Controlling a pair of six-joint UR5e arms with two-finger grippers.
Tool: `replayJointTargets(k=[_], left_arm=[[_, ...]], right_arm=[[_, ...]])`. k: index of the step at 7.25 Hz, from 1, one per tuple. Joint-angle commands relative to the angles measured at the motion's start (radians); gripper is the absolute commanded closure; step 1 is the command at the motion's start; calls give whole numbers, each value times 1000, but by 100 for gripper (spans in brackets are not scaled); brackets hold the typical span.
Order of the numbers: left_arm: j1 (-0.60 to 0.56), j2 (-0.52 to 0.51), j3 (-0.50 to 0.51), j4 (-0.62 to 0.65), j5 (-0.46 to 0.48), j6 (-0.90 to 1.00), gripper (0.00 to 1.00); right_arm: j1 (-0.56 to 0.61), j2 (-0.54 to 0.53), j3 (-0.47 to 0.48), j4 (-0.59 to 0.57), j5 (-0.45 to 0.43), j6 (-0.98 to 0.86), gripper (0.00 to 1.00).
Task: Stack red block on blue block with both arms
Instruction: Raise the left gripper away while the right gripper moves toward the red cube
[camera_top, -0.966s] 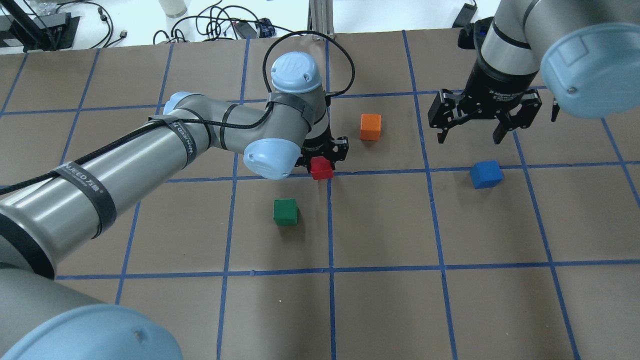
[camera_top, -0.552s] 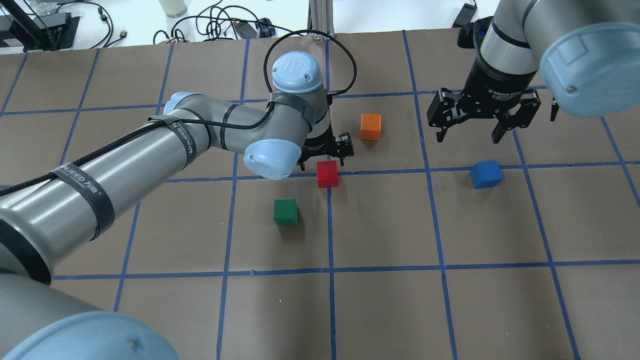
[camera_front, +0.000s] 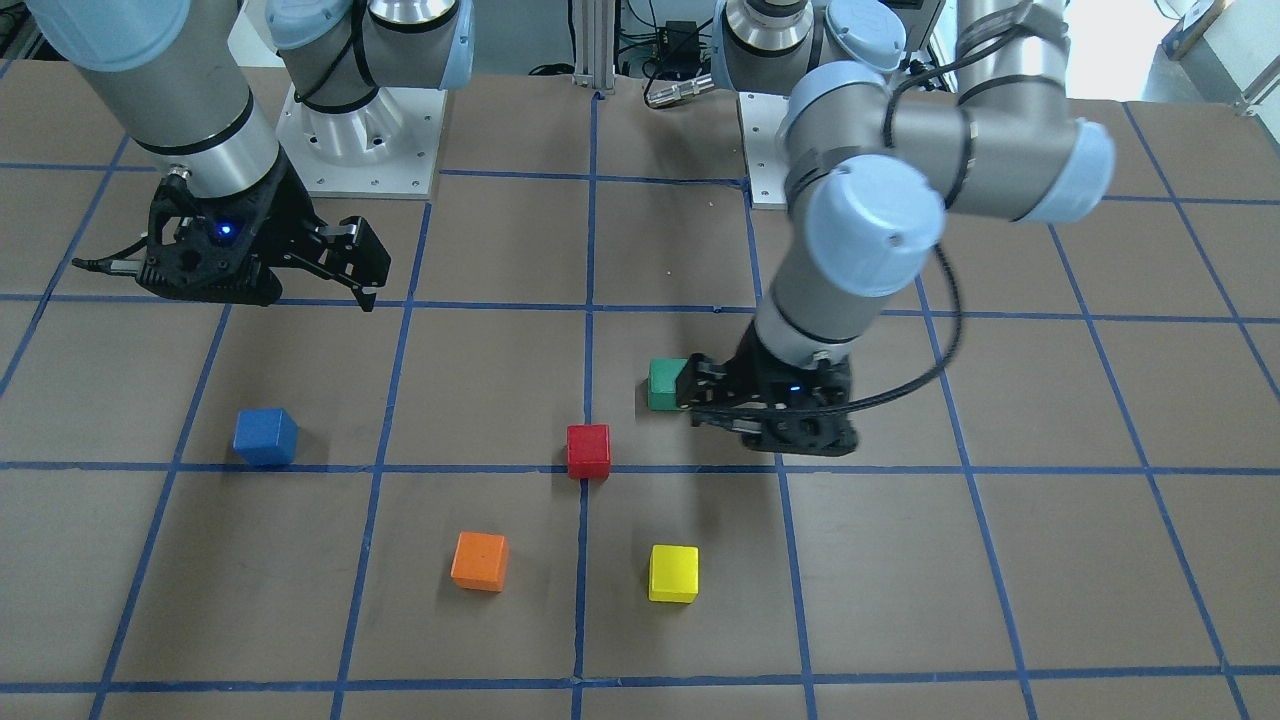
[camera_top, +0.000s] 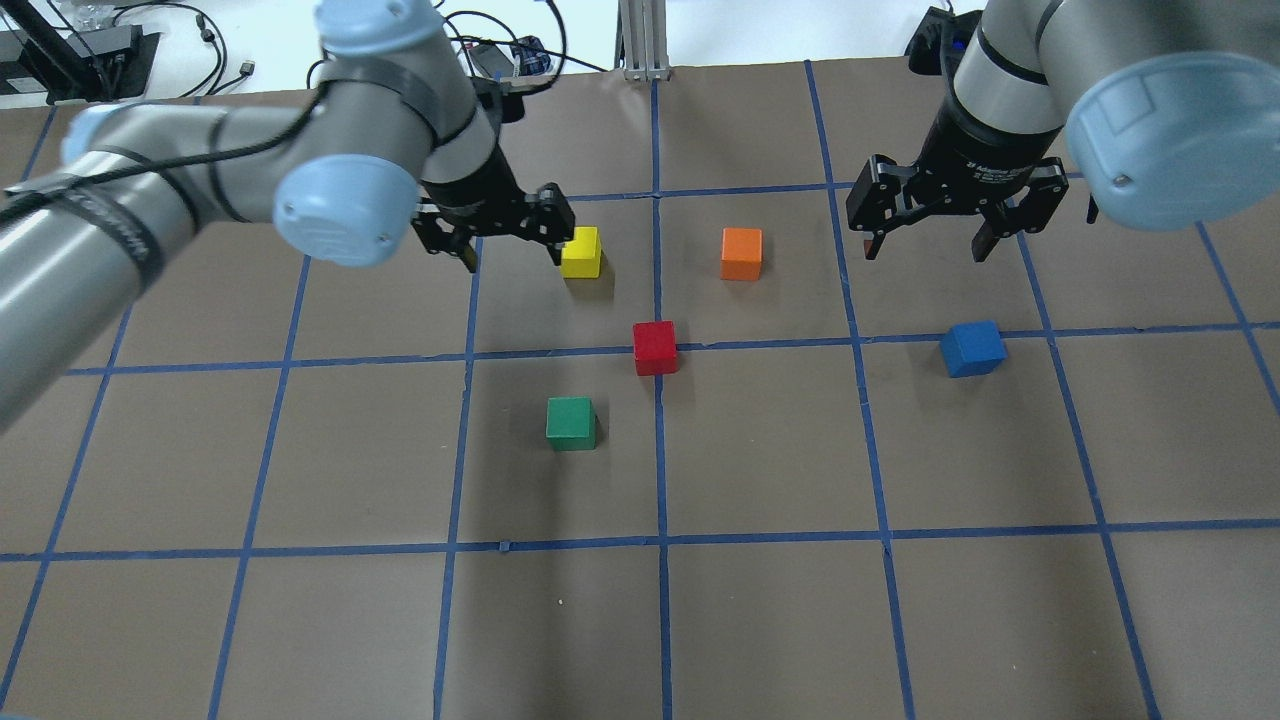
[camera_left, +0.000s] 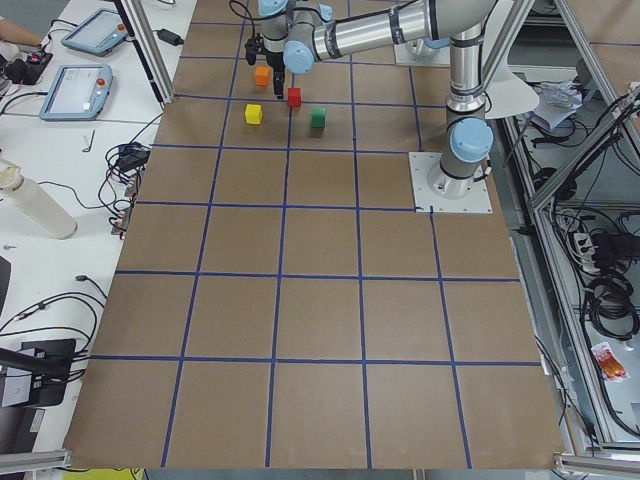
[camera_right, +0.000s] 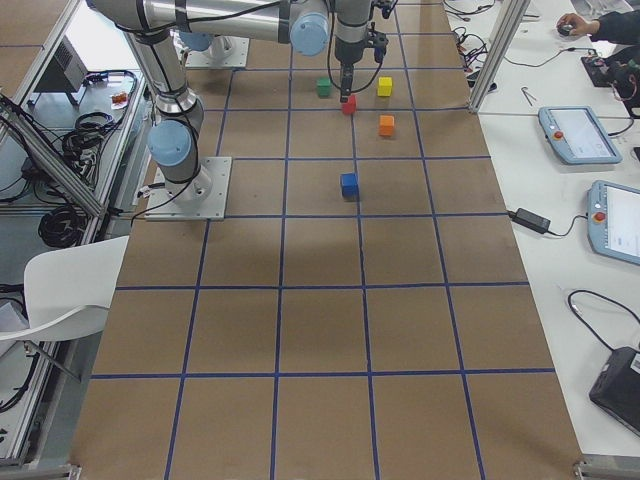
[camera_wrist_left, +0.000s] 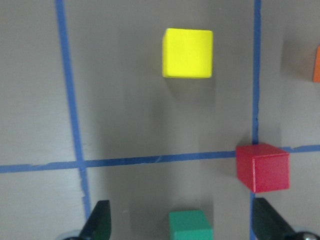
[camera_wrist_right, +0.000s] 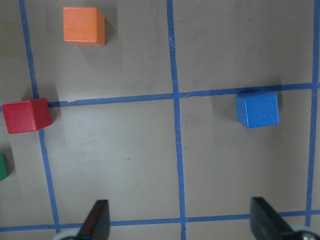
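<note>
I should next grab the red block by its opposite sides with my right gripper, so that I can stack the red block on the blue block (camera_front: 264, 436) (camera_wrist_right: 257, 109).
The red block (camera_top: 655, 347) sits on the table at a blue tape crossing, free of both grippers; it also shows in the front view (camera_front: 588, 450) and both wrist views (camera_wrist_left: 262, 167) (camera_wrist_right: 26, 116). The blue block (camera_top: 972, 348) sits to its right, also seen in the front view (camera_front: 265, 437) and the right wrist view (camera_wrist_right: 257, 110). My left gripper (camera_top: 512, 255) is open and empty, raised to the back-left of the red block, beside a yellow block (camera_top: 581, 252). My right gripper (camera_top: 925, 245) is open and empty, hovering behind the blue block.
An orange block (camera_top: 741, 253) sits behind the red block. A green block (camera_top: 571, 422) sits in front of it to the left. Cables and gear lie beyond the table's far edge (camera_top: 640, 68).
My left gripper let go of the red block, which now rests on the table. It then rose and moved back-left, uncovering the yellow block. My right gripper shifted slightly back.
</note>
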Motion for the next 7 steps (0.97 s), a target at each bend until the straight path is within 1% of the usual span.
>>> replayJointTargets(k=[1, 2, 3, 4, 5, 6, 7], left_arm=[[155, 144, 106, -279, 18, 110, 0], [157, 190, 177, -346, 94, 125, 0], [148, 209, 223, -389, 162, 125, 0], [131, 226, 222, -393, 139, 118, 0], [97, 235, 220, -393, 100, 105, 0], [82, 232, 216, -393, 96, 104, 0], [80, 209, 213, -388, 90, 102, 0]], right_arm=[[108, 68, -12, -103, -2, 1, 0], [175, 128, -18, -185, -2, 15, 0], [215, 163, -23, -245, 0, 82, 0], [235, 197, -27, -271, 1, 145, 0], [271, 231, -27, -302, 1, 147, 0], [314, 283, -27, -393, 0, 150, 0], [347, 326, -27, -421, 0, 167, 0]])
